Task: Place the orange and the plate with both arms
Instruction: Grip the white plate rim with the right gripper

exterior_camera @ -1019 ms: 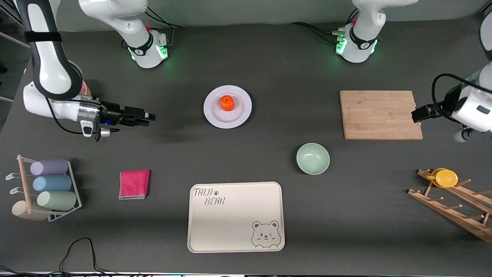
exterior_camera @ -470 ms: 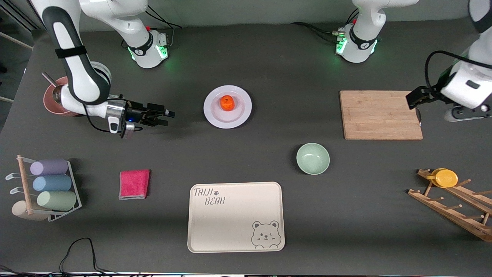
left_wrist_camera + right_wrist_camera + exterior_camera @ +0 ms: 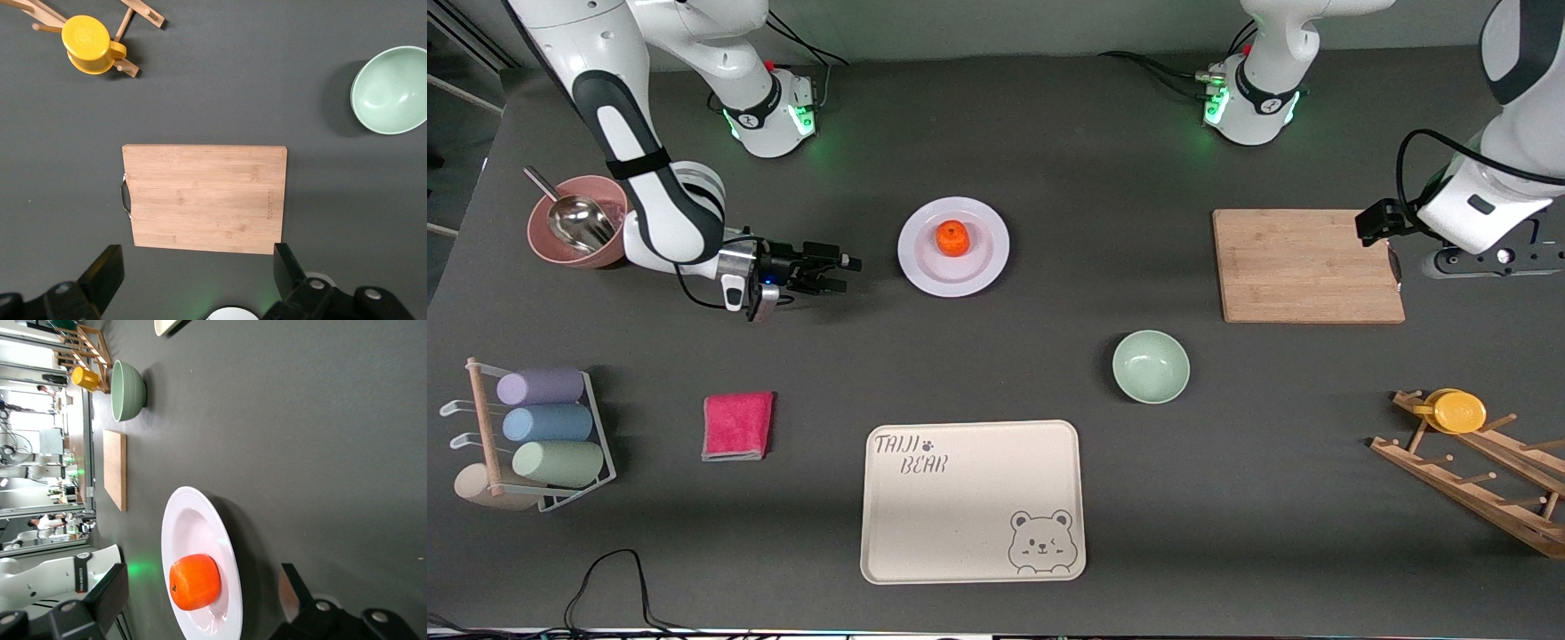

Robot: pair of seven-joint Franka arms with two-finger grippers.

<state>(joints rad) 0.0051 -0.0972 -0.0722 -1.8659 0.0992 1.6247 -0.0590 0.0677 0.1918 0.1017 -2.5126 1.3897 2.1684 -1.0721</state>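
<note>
I will next grab the white plate by its rim [image 3: 906, 249] with my right gripper, so that I can bring the orange over to the cream bear tray [image 3: 973, 502].
The orange [image 3: 952, 237] sits in the middle of the white plate [image 3: 953, 276], which lies flat at mid-table. My right gripper [image 3: 847, 274] is open and empty. It is low over the table beside the plate, toward the right arm's end, fingers pointing at it. In the right wrist view the orange [image 3: 195, 581] and the plate [image 3: 197, 520] lie straight ahead between the spread fingers of the right gripper [image 3: 205, 570], apart from them. My left gripper [image 3: 197, 273] is open and empty, high up and looking down on the wooden cutting board [image 3: 205, 199].
The cutting board [image 3: 1307, 265] lies toward the left arm's end. A pale-green bowl [image 3: 1151, 366] and a cream bear tray [image 3: 973, 502] are nearer the camera than the plate. There are also a pink cloth [image 3: 737, 426], a cup rack [image 3: 534, 427], a pink bowl with scoop [image 3: 574, 222] and a wooden rack with yellow cup [image 3: 1458, 412].
My right gripper has moved across the table toward the plate, uncovering the pink bowl. My left arm has risen and shifted by the cutting board's end. Orange and plate have not moved.
</note>
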